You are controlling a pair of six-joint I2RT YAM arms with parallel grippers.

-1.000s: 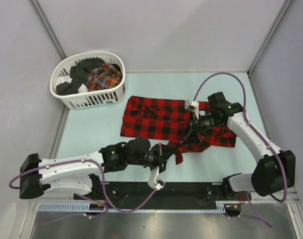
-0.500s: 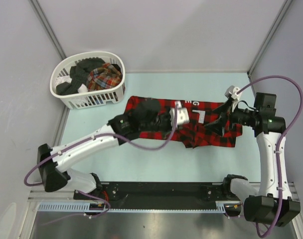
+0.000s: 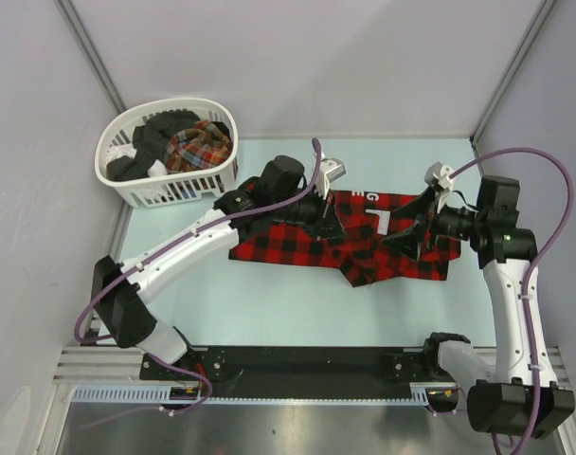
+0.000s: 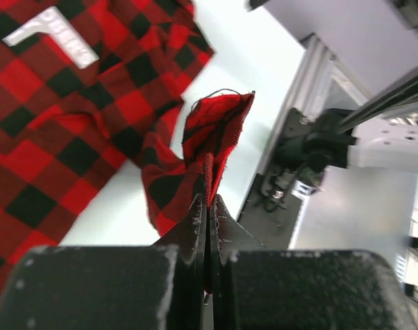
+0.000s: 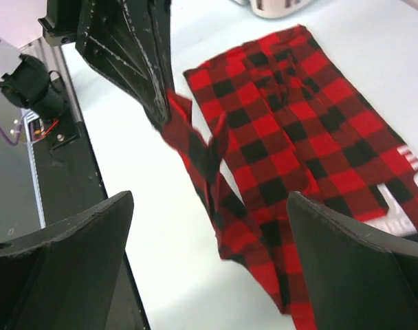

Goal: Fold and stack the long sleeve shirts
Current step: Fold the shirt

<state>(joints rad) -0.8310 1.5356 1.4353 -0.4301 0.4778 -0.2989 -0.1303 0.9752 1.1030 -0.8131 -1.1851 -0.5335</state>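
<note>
Next, my right gripper grabs the shirt by its lifted sleeve end (image 3: 347, 243) (image 5: 206, 151) beside my left gripper's pinch, to take the shirt over for folding.
A red-and-black checked flannel shirt (image 3: 286, 237) lies spread across the middle of the table. My left gripper (image 3: 330, 224) hovers over its centre, shut on a sleeve end (image 4: 212, 148) that hangs lifted off the rest of the shirt (image 4: 51, 117). My right gripper (image 3: 408, 237) is open and empty just above the shirt's right part. In the right wrist view its jaws (image 5: 209, 258) stand wide apart over the cloth (image 5: 298, 137), and the left gripper (image 5: 137, 55) shows pinching the sleeve. A finer plaid shirt (image 3: 199, 146) lies in the basket.
The white slatted basket (image 3: 141, 192) stands at the back left, holding dark clothes (image 3: 152, 140) too. A black rail (image 3: 316, 365) runs along the near edge. The right arm's base (image 4: 319, 148) shows beyond the table edge. Walls close in the back and sides.
My left gripper has carried the sleeve from the near edge up and over the shirt's centre. My right gripper has let go of the shirt and drawn back to the right.
</note>
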